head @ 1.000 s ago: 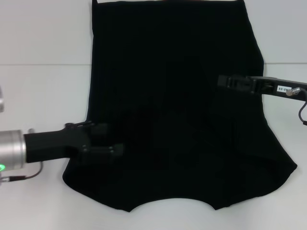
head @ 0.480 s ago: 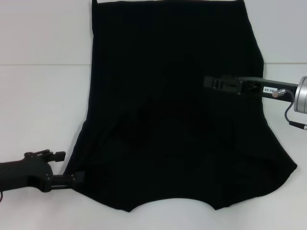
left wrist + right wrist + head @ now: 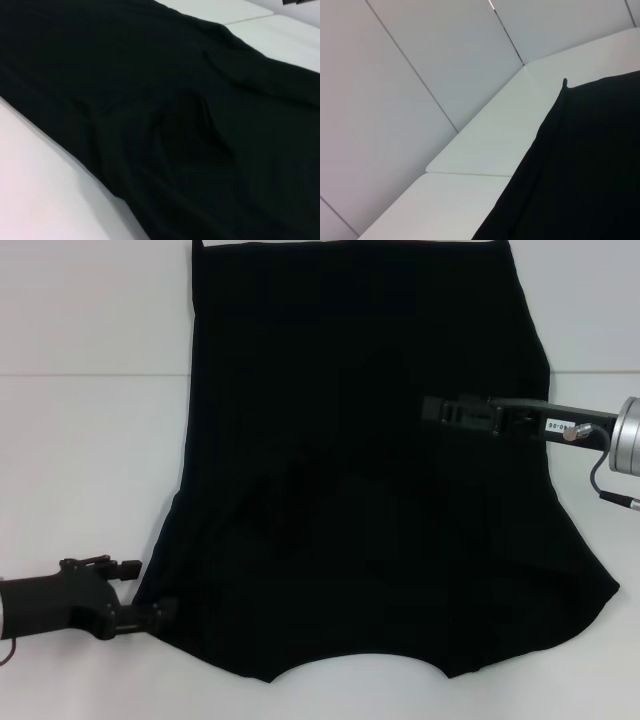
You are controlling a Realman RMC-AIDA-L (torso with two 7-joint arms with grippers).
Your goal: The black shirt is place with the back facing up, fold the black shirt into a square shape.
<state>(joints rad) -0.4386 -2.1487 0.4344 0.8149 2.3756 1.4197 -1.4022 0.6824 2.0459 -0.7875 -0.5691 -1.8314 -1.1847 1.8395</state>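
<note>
The fingers straddle the black shirt's sleeve edge, one over cloth, one over white tabletop. It is time for my left gripper to close now. Closing now would catch the shirt.
The black shirt lies flat on the white table, plain side up, with its curved neck edge nearest me and its hem at the far side. My left gripper is low on the table at the shirt's near left corner, open, and its lower finger sits at the cloth's edge. The right gripper reaches in from the right and hovers over the shirt's right half. The left wrist view is filled by rumpled shirt with a raised fold. A shirt edge crosses the right wrist view.
A seam runs across the table at the far side. Bare white table lies to the left and right of the shirt. Grey wall panels rise behind the table's far corner.
The left gripper has drawn back off the shirt's left part to its near left corner. The right gripper has slid a little leftward over the cloth.
</note>
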